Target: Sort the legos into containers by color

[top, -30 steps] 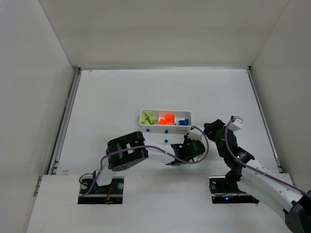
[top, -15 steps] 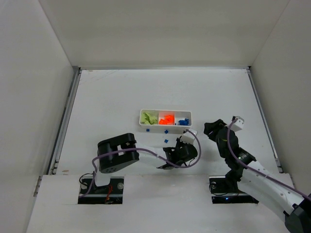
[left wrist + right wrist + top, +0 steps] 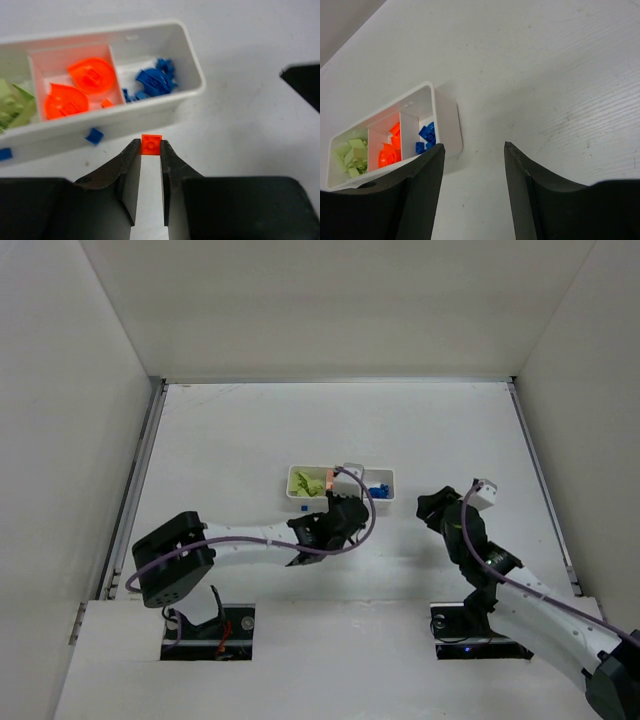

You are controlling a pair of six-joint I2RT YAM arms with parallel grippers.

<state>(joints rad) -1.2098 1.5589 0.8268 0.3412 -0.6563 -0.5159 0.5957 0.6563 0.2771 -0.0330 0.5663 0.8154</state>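
Note:
The tiny orange lego (image 3: 150,143) is short of the tray's near side and would fall outside if my left gripper opened. Next, the gripper should first move it about 8 cm outward and about 5 cm to the left, to the tray's middle section, and only then let go.
My left gripper (image 3: 150,146) is shut on a tiny orange lego (image 3: 150,143), held at its fingertips just in front of the white tray's (image 3: 192,54) near wall. The tray holds green legos (image 3: 11,104) on the left, orange legos (image 3: 82,87) in the middle and blue legos (image 3: 152,82) on the right. In the top view my left gripper (image 3: 335,504) overlaps the tray (image 3: 384,476) and hides its middle compartment. My right gripper (image 3: 472,147) is open and empty, to the right of the tray (image 3: 446,117); it also shows in the top view (image 3: 432,508).
Two loose blue legos (image 3: 94,135) (image 3: 4,154) lie on the table against the tray's near wall; one shows in the top view (image 3: 303,507). White walls enclose the table on three sides.
My left gripper has swung left and away from the bases, up to the tray's near side. My right gripper has stayed on the right, apart from the left one.

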